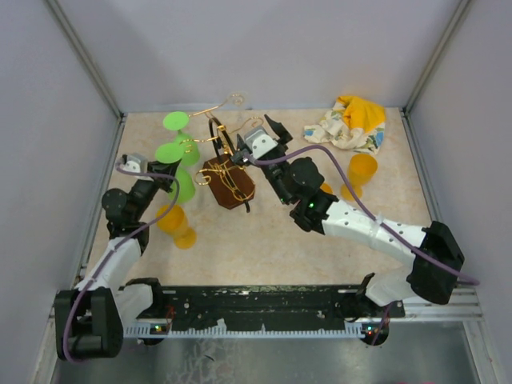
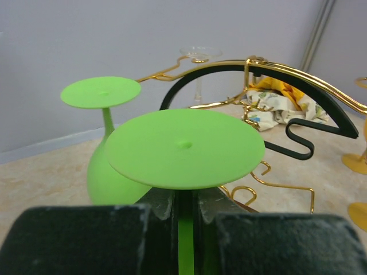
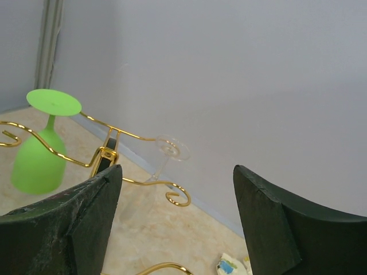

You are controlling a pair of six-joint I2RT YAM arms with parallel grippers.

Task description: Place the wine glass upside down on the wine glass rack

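The rack's gold arm is beyond the foot (image 2: 184,148), so the glass would fall if I opened now. My left gripper should move the foot about 5 cm to the right and about 4 cm outward, toward the rack's gold arm, before letting go of it.
My left gripper (image 1: 170,170) is shut on the stem of a green wine glass (image 1: 170,152), held upside down with its round foot up, just left of the wine glass rack (image 1: 228,182). In the left wrist view the foot (image 2: 184,148) sits above my gripper (image 2: 184,200), with the rack's gold arms (image 2: 298,74) behind it. A second green glass (image 2: 102,94) stands foot-up further back, and it also shows in the right wrist view (image 3: 40,160). My right gripper (image 1: 268,128) is open and empty above the rack's top (image 3: 109,152).
A clear glass (image 3: 172,148) stands foot-up near the back wall. Orange goblets (image 1: 172,220) stand upright near the left arm and at the right (image 1: 362,170). A crumpled yellow and white cloth (image 1: 352,124) lies at the back right. Grey walls enclose the table.
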